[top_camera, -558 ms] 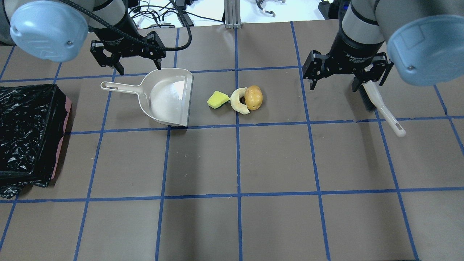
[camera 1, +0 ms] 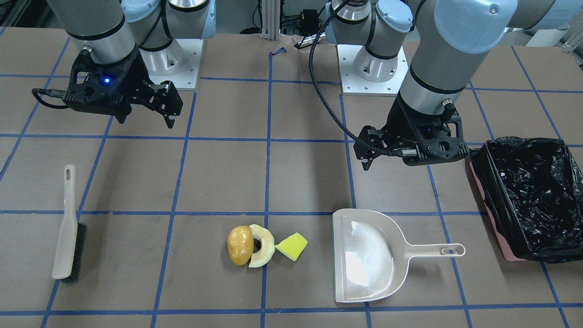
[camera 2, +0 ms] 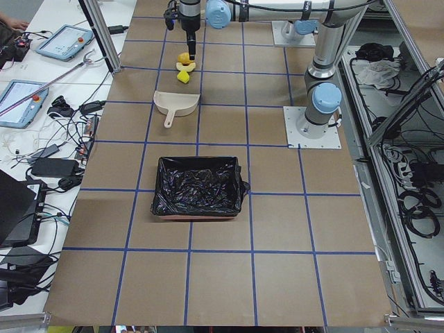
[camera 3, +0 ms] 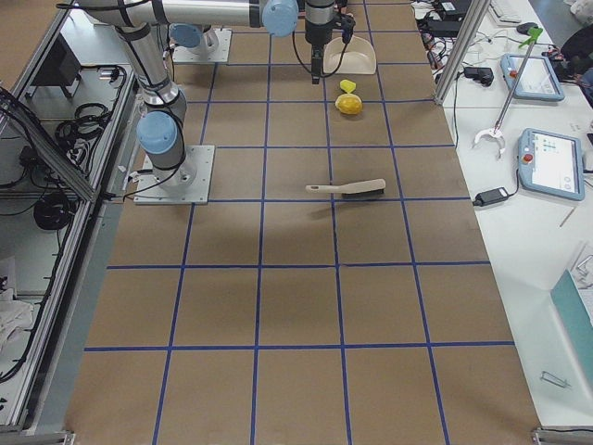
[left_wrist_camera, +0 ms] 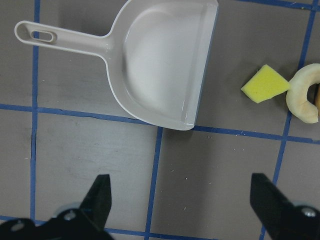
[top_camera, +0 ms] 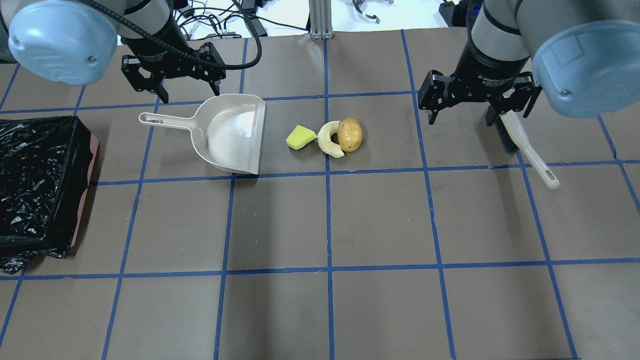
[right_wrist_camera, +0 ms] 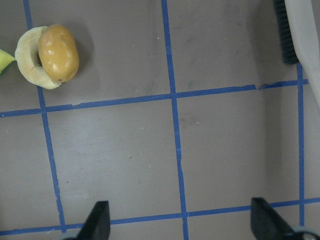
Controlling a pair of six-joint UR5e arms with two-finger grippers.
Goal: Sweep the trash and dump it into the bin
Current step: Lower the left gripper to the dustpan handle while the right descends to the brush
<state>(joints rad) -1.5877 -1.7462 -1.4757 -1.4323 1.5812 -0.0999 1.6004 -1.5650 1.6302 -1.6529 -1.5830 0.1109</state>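
The robot has to sweep the trash into the dustpan (camera 1: 366, 257), so its right gripper needs to take hold of the brush by its white handle (camera 1: 69, 188) next.
The trash lies together mid-table: a golden-brown potato lump (top_camera: 349, 134) resting against a pale cream curved slice (top_camera: 327, 142), with a yellow sponge wedge (top_camera: 300, 137) just left of them. The bin (top_camera: 35, 180), a pink box lined with black plastic, stands at the left edge. My left gripper (top_camera: 190, 94) is open and empty, above the table by the dustpan's far rim. My right gripper (top_camera: 461, 119) is open and empty, between the trash and the brush. The left wrist view shows the sponge (left_wrist_camera: 265, 83) and the slice (left_wrist_camera: 302, 95); the right wrist view shows the potato (right_wrist_camera: 59, 53).
A beige dustpan (top_camera: 232, 135) lies flat, its mouth facing the trash and its handle pointing towards the bin. A beige hand brush (top_camera: 525, 145) with black bristles lies on the table just right of my right gripper. Blue tape lines grid the brown table.
My left gripper has moved slightly left. The right gripper, trash, dustpan and brush are where they were.
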